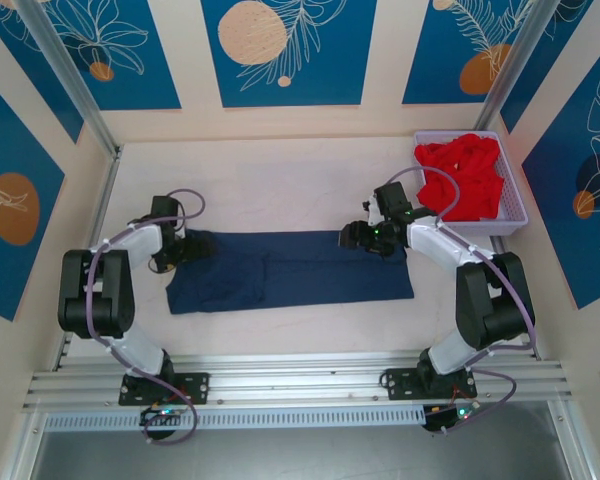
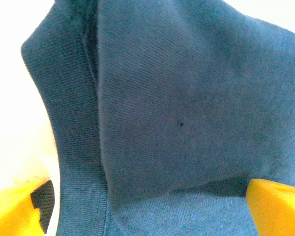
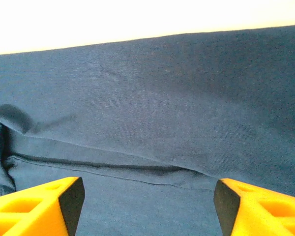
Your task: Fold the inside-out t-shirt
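My left gripper grabs the t-shirt [image 1: 290, 270] at its collar end next, by the folded cloth [image 1: 187, 261], to fold that end over the t-shirt.
The inside-out t-shirt [image 1: 290, 270] lies on the table as a long navy strip running left to right, with a fold line along its length. My left gripper [image 1: 175, 250] is at the strip's left end. In the left wrist view its yellow fingers [image 2: 278, 209] stand wide apart, open, over a ribbed hem [image 2: 73, 147] and folded cloth. My right gripper [image 1: 355, 237] hovers over the strip's far edge near its right end. It is open, its fingertips [image 3: 39, 209] spread above a seam [image 3: 137, 172] of the shirt [image 3: 162, 108], with nothing held.
A lavender basket [image 1: 515, 215] holding a bright red garment [image 1: 462, 178] stands at the back right, just beyond the right arm. Bare white table runs behind the shirt, and a metal rail [image 1: 300, 385] lines the near edge.
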Available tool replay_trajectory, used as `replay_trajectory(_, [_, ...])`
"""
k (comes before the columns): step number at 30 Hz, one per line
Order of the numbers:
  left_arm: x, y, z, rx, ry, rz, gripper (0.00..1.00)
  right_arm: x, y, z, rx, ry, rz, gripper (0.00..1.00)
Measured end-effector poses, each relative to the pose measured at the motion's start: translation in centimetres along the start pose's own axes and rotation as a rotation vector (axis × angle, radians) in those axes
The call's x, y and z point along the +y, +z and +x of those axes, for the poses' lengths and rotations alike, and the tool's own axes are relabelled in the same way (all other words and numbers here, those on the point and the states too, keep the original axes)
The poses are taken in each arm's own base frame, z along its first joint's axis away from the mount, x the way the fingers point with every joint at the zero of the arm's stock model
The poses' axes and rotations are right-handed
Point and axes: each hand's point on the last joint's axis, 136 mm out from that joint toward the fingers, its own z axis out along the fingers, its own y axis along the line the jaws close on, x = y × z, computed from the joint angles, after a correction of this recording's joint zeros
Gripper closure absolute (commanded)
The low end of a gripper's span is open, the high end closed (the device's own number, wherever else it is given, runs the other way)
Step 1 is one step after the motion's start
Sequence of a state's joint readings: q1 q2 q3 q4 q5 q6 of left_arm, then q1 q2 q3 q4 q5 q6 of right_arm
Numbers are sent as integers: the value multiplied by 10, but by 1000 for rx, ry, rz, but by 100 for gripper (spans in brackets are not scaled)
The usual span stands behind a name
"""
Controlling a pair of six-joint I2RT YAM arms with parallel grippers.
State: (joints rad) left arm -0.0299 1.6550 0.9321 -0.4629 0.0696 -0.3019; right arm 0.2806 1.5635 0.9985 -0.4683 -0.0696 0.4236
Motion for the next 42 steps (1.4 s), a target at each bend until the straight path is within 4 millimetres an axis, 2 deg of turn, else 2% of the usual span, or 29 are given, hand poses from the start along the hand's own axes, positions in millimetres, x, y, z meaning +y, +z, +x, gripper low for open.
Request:
replay_trajectory(7, [-30, 3, 13, 12, 125, 24, 18, 3, 3, -3, 0, 18, -33, 28])
replay_trajectory(11, [-42, 6, 19, 13, 172, 41, 35, 3, 6, -3, 6, 25, -42, 28])
replay_trajectory(24, [-51, 8, 26, 3, 158, 105, 82, 5, 8, -2, 16, 29, -56, 28])
replay_trajectory(27, [-56, 8, 27, -3, 148, 139, 93, 5, 8, -2, 16, 29, -56, 28])
replay_trajectory(28, [-58, 8, 28, -4, 144, 151, 100, 5, 8, -1, 16, 29, -55, 28])
replay_trajectory(31, [-65, 7, 29, -4, 131, 193, 100, 1, 7, -1, 17, 35, -39, 28])
replay_trajectory(34, [-63, 6, 29, -8, 101, 208, 100, -17, 5, -2, 15, 69, 16, 29])
replay_trajectory(39, [-42, -6, 26, -19, 17, 171, 100, -62, -6, -10, -8, 155, 155, 31])
replay_trajectory(42, [-22, -11, 20, -34, -40, 112, 100, -71, -3, -18, -6, 168, 191, 33])
